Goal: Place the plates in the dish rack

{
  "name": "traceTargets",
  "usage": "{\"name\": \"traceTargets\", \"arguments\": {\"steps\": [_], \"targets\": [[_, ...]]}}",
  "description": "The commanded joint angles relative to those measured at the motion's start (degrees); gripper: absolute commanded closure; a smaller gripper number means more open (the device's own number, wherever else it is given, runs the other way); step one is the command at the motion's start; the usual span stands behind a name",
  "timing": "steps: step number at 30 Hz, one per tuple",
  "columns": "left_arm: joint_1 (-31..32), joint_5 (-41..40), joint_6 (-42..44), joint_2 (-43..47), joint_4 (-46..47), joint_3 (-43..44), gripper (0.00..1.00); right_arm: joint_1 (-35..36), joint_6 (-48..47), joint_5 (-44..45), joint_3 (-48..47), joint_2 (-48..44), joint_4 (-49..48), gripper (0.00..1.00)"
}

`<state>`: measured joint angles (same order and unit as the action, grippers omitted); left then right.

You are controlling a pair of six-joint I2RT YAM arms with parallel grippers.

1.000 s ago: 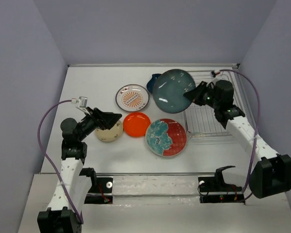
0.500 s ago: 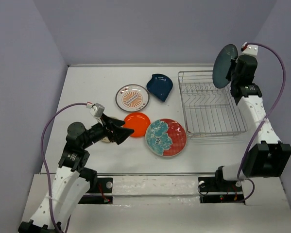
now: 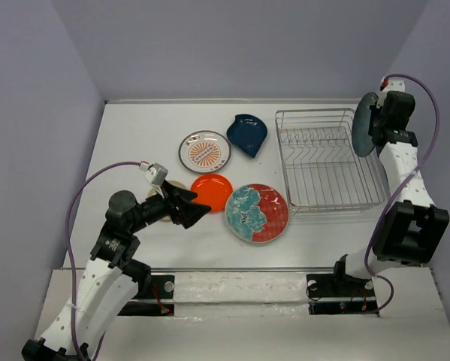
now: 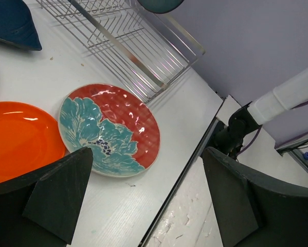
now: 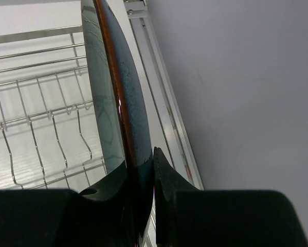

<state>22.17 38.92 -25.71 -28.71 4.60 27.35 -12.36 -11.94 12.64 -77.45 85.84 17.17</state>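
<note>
The dark teal plate [image 3: 363,125] should now move about 6 cm down and about 2 cm to the left, toward the rack's wires, before my right gripper opens. It still hangs above the rack's right end, so if I opened now, it would drop onto the wires.
My right gripper [image 3: 375,124] is shut on the dark teal plate [image 3: 363,125], holding it on edge above the right end of the silver wire dish rack [image 3: 326,159]. In the right wrist view the plate's rim [image 5: 120,92] runs up from between my fingers. My left gripper [image 3: 198,211] is open and empty, well above the table beside the plain orange plate [image 3: 212,192]. The teal-and-red plate [image 3: 257,213], the sunburst plate [image 3: 205,152] and the dark blue irregular plate [image 3: 247,134] lie flat on the table. The small cream plate [image 3: 164,197] is mostly hidden under my left arm.
The rack's upright tines [image 5: 46,118] hold nothing. The table's front edge [image 4: 187,172] runs close to the teal-and-red plate [image 4: 110,131]. The right wall [image 5: 236,92] stands close beside the rack.
My right arm lifted the dark teal plate from left of the rack, turned it on edge and carried it to the rack's right end. My left gripper moved right past the cream plate.
</note>
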Motion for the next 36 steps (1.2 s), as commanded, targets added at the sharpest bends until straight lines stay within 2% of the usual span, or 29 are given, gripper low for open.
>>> {"name": "traceTargets", "arguments": {"steps": [1,9,13,15,16,17,19,20,24,28,30,34,35,36], "targets": [[0.4,0.4,0.8,0.0,0.8,2.4,0.01,-0.6,-1.5,-4.5,-6.0,-0.2,-7.0,0.93],[0.4,-0.7,0.8,-0.6,0.4,2.4,0.01,-1.1,1.4,-10.0,-2.8,2.6,-6.7,0.93],[0.5,-2.2,0.7,-1.1,0.1,2.5,0.01,-1.1,2.5,-9.8,-1.0,3.6,-6.7,0.91],[0.3,-4.8,0.3,-1.7,-1.4,2.6,0.01,-1.1,3.5,-10.4,-0.1,4.1,-6.8,0.81],[0.2,-5.9,0.1,-2.0,-1.9,2.7,0.01,-1.1,4.2,-10.4,0.0,4.3,-6.6,0.73],[-0.3,-6.8,-0.2,-2.3,-2.1,2.7,0.01,-1.1,4.9,-10.3,-0.1,4.6,-6.4,0.52],[-0.9,-6.9,-1.4,-3.2,-1.1,2.2,0.01,-1.1,7.6,-10.4,-0.3,4.5,-6.1,0.35],[-1.0,-5.6,-2.2,-3.6,-0.1,1.7,0.01,-1.1,8.6,-9.3,-0.3,4.3,-6.2,0.23],[-1.0,-2.9,-7.2,-6.1,5.8,-1.6,0.01,-1.1,13.5,-5.1,-1.6,3.5,-5.4,0.11],[-0.5,-3.1,-13.7,-10.6,13.3,-7.5,0.01,-1.1,24.4,-1.8,-2.4,1.2,-3.3,0.08],[1.4,-8.0,-14.2,-11.8,13.4,-9.5,0.01,-1.1,28.8,-1.2,-2.1,-1.0,-2.7,0.08],[11.6,-21.3,-16.2,-12.8,13.0,-11.1,0.01,-1.1,34.5,-1.3,0.8,-6.6,-2.9,0.07],[16.4,-24.4,-17.8,-13.5,13.2,-11.3,0.01,-1.1,35.5,-1.8,1.8,-8.0,-3.2,0.07],[18.6,-30.5,-18.7,-15.3,13.8,-11.5,0.01,-1.1,37.1,-2.9,4.1,-10.7,-4.2,0.07]]}}
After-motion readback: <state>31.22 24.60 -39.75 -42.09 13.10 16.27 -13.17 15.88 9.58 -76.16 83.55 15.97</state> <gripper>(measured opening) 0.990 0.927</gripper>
